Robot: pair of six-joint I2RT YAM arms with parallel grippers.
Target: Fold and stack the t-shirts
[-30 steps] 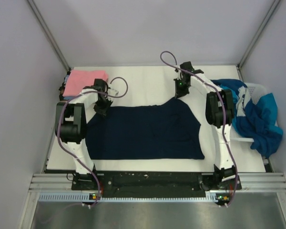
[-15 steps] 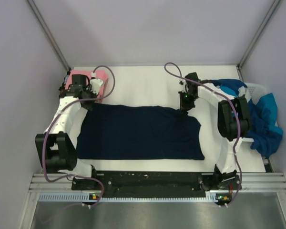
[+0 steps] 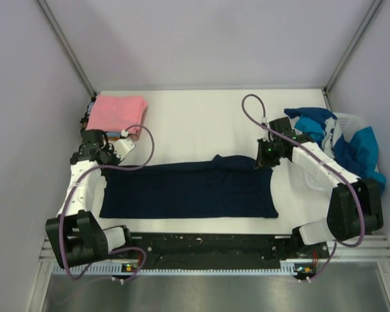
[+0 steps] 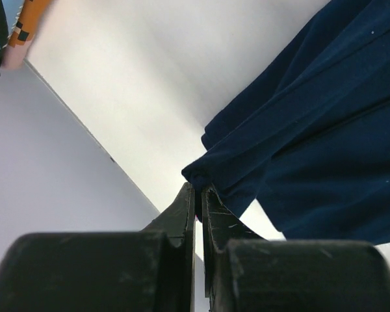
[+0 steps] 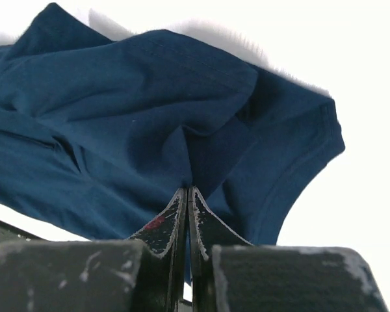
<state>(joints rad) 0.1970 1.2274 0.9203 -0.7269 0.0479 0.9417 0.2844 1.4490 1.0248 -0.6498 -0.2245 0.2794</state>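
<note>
I need to keep holding the t-shirt's corner with my left gripper, and should lower it about 6 cm and move it back about 6 cm toward my base before letting go. The corner is close to the fold and would drop short.
The dark navy t-shirt [image 3: 188,192] lies across the table's middle, its far part folded toward me. My left gripper [image 3: 101,158] is shut on its far left corner [image 4: 201,174]. My right gripper [image 3: 265,158] is shut on its far right edge [image 5: 188,156], with cloth bunched at the fingertips. A folded pink t-shirt [image 3: 117,112] tops a small stack at the far left, with an orange edge [image 4: 27,23] showing in the left wrist view. A teal and blue t-shirt with white [image 3: 351,156] is heaped at the right.
A white slatted basket [image 3: 348,121] sits at the far right under the heaped shirts. The white table [image 3: 195,114] is walled by grey panels on both sides. Purple cables loop above both wrists.
Both grippers have pulled the navy shirt's far edge toward me, folding it over. The shirt now looks much narrower front to back. Both arms swung outward and nearer.
</note>
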